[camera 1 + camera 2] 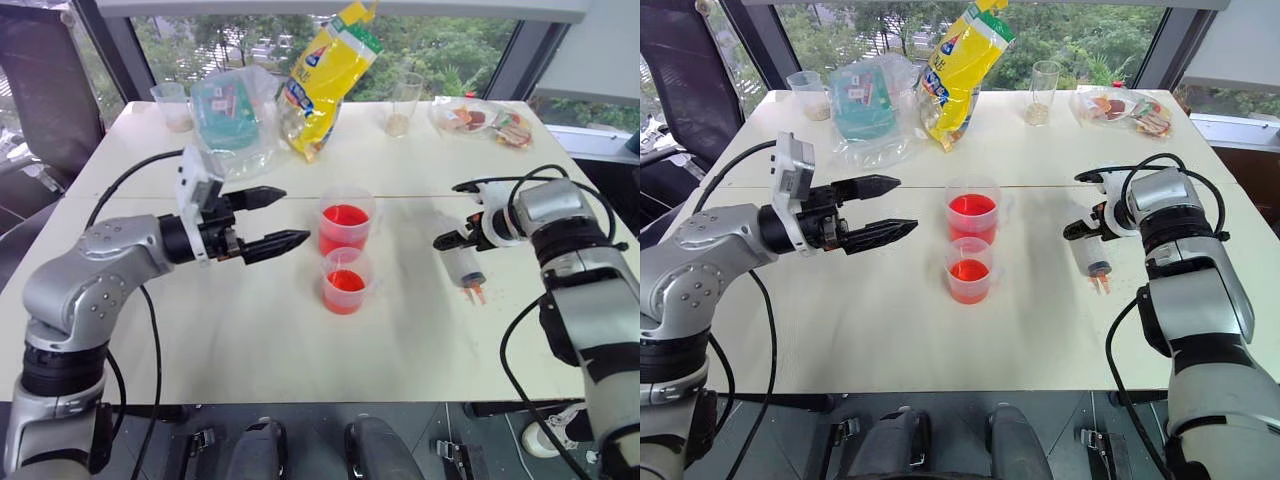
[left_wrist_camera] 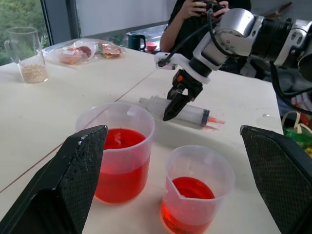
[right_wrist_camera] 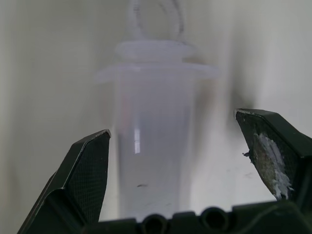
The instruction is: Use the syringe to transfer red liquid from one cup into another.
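Observation:
My right gripper now closes on the syringe (image 3: 155, 63): my fingers reach down beside its body (image 3: 154, 141) in the right wrist view, so closing would catch it.
The syringe (image 1: 462, 262) lies flat on the white table (image 1: 250, 340) at the right, its orange nozzle toward the near edge. My right gripper (image 1: 455, 214) points down over its barrel (image 3: 151, 146), open, one finger on each side and apart from it. The larger cup (image 1: 345, 225) stands mid-table with red liquid (image 2: 119, 139) in it. The smaller cup (image 1: 347, 280) stands just in front of it, also holding red liquid. My left gripper (image 1: 296, 215) hovers level to the left of both cups, open and empty, aimed at them.
Along the far side stand a yellow snack bag (image 1: 325, 70), a clear bag with a teal pack (image 1: 235, 115), a small cup (image 1: 175, 105), a tall glass with grains (image 1: 403, 105) and bagged snacks (image 1: 485, 120). A person (image 2: 202, 9) sits beyond the table's right edge.

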### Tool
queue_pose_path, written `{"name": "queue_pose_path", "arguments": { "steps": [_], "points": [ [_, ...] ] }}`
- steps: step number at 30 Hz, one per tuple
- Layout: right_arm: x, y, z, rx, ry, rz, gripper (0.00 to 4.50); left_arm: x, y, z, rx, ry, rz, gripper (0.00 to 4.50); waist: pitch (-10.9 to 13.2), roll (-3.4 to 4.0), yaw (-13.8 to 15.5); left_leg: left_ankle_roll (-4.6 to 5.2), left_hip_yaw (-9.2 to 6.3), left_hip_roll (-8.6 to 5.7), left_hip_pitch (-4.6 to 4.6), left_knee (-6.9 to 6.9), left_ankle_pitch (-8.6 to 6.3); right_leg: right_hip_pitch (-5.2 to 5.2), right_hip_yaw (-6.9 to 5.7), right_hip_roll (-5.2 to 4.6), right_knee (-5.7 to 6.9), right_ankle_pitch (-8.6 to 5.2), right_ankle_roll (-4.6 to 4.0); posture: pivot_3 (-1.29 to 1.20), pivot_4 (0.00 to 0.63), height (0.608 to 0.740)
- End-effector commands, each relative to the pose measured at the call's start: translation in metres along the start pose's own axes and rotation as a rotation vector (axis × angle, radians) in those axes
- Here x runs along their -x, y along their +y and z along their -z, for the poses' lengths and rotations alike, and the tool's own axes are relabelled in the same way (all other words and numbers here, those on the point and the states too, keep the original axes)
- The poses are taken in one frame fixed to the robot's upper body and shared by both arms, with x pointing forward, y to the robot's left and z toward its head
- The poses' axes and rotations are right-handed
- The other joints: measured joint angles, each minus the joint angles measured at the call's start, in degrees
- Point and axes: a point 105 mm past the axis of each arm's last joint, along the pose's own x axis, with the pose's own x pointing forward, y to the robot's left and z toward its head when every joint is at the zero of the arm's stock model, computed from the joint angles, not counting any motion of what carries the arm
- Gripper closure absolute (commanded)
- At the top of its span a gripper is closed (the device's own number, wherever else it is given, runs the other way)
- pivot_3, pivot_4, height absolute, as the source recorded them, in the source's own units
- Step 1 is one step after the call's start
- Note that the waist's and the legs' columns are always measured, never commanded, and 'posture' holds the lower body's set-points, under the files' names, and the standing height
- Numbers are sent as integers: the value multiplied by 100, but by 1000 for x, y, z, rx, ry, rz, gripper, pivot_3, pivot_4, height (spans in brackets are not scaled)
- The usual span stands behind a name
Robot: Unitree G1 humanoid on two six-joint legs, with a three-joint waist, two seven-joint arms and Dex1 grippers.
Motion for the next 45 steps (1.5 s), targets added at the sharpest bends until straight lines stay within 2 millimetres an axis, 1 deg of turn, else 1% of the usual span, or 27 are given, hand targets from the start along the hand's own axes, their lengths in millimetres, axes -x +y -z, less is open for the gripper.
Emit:
{"name": "queue_pose_path", "arguments": {
  "steps": [1, 2, 6, 7, 10, 11, 12, 14, 15, 16, 17, 18, 20, 21, 22, 24, 26, 28, 30, 32, 35, 37, 40, 45],
  "points": [
    [1, 1, -8, 13, -26, -1, 570, 4, -2, -9, -53, -16, -8, 0, -1, -1, -7, -1, 0, 0, 0, 0, 0, 0, 0, 0, 0, 0, 0, 0, 150, 740],
    [0, 3, -8, 13, -24, -6, 892, 5, -2, -9, -54, -15, -9, 0, 0, -1, -8, -1, 0, 0, 1, 1, 1, 1, 0, 1, 1, 0, 0, 0, 150, 740],
    [-2, 10, -10, 19, -21, -25, 2925, 5, -2, -12, -60, -14, -8, 0, -1, -1, -17, -1, 0, 2, 3, 0, 1, 1, 0, 3, 3, 0, 0, 0, 150, 740],
    [-3, 12, -12, 20, -21, -32, 3085, 7, -1, -12, -61, -13, -8, 0, -1, -1, -21, -1, 0, 2, 3, 0, 1, 0, 0, 3, 3, 0, 0, 0, 150, 740],
    [4, 14, -20, 12, -48, -40, 3085, 6, 0, -14, -68, -10, -8, 0, -1, 0, -19, -1, 0, 3, 3, 0, 1, 1, 0, 3, 3, 0, 0, 0, 150, 740],
    [12, 14, -29, 11, -87, -39, 3085, 5, 2, -15, -73, -7, -9, 0, 0, 0, -16, -1, 0, 3, 3, 0, 1, 0, 0, 3, 3, 0, 0, 0, 150, 740],
    [22, 16, -45, 18, -163, -44, 3085, 5, 4, -17, -78, -6, -12, 0, 1, 2, -9, -1, 0, 2, 3, -1, 1, 0, 0, 2, 3, 0, 0, 0, 150, 740],
    [38, 25, -68, 26, -282, -67, 3085, 9, 8, -20, -83, -6, -17, 0, 3, 5, -10, -1, 3, 1, -1, -1, 1, -7, 0, 2, 5, 0, 0, 0, 150, 740],
    [54, 34, -87, 55, -405, -102, 3085, 9, 10, -22, -84, -9, -18, 0, 3, 6, -12, -2, 5, 1, -2, -1, 1, -10, 0, 3, 7, 0, 0, 0, 150, 740],
    [65, 41, -99, 76, -489, -124, 3085, 9, 12, -24, -84, -10, -19, 0, 4, 7, -6, -1, 7, 1, -2, -5, 1, -12, 1, 3, 7, 0, 0, 0, 150, 740],
    [85, 52, -116, 104, -636, -166, 3085, 8, 15, -25, -86, -11, -19, 0, 3, 6, -6, -2, 6, 1, -5, -6, 1, -16, 1, 3, 7, 0, 0, 0, 150, 740],
    [99, 61, -126, 119, -732, -189, 3085, 8, 17, -26, -88, -10, -19, 0, 4, 7, -7, -1, 6, 2, -6, -10, 1, -18, 1, 4, 6, 0, 0, 0, 150, 740],
    [136, 84, -145, 133, -976, -276, 3085, 5, 20, -27, -90, -8, -14, 0, 3, 6, -6, -2, 5, 4, -7, -15, 0, -21, 0, 5, 5, 0, 0, 0, 150, 740],
    [150, 98, -150, 142, -1075, -330, 3085, 4, 21, -27, -90, -4, -7, 0, 3, 6, -4, -2, 4, 5, -8, -16, 1, -21, -1, 6, 4, 0, 0, 0, 150, 740],
    [159, 107, -151, 145, -1140, -365, 3085, 5, 22, -26, -90, 0, -2, 0, 3, 6, -2, -2, 3, 5, -8, -17, 1, -21, -1, 5, 4, 0, 0, 0, 150, 740],
    [171, 131, -150, 176, -1273, -443, 3085, 4, 23, -25, -87, 5, 8, 0, 1, 3, -1, -3, 2, 5, -8, -18, 1, -20, -1, 3, 2, 0, 0, 0, 150, 740],
    [171, 147, -146, 145, -1343, -506, 3085, 3, 22, -25, -86, 5, 16, 0, 1, 3, 9, -3, 1, 2, -8, -13, 1, -14, -1, -2, 2, 0, 0, 0, 150, 740],
    [163, 162, -138, 151, -1389, -539, 3085, 0, 22, -27, -85, 1, 22, 0, -1, 0, 18, -3, 1, 1, -8, -8, 1, -12, -2, -5, 3, 0, 0, 0, 150, 740],
    [148, 170, -128, 151, -1403, -543, 3085, -2, 22, -28, -88, 3, 32, 0, -1, 0, 19, -3, -1, 1, -9, -3, 1, -9, -3, -5, 5, 0, 0, 0, 150, 740],
    [137, 175, -121, 150, -1412, -541, 3085, -3, 22, -28, -89, 3, 35, 0, 1, 1, 12, -3, 0, -1, -8, -3, 1, -11, -2, -5, 5, 1, 1, 0, 150, 740],
    [112, 181, -109, 136, -1411, -529, 3085, -8, 27, -32, -94, -6, 35, 0, 0, 1, 0, -3, 0, 1, -8, -5, 1, -13, -2, -2, 8, 1, 1, 0, 150, 740],
    [103, 185, -103, 140, -1411, -525, 3085, -12, 30, -33, -97, -12, 36, 0, 0, 1, -8, -5, 0, 2, -7, -5, 2, -14, -2, 0, 11, 1, 0, 0, 150, 740],
    [85, 192, -92, 149, -1389, -523, 3085, -25, 36, -41, -107, -48, 44, 0, 0, 1, -4, -7, 2, 3, -6, -5, 3, -17, -3, 2, 13, 0, 1, 0, 150, 740],
    [69, 201, -82, 167, -1363, -516, 3085, -42, 41, -46, -117, -69, 74, 0, 1, 1, -2, -9, 2, 2, -6, -4, 5, -17, -4, 3, 13, 1, 1, 0, 150, 740]
  ]
}}
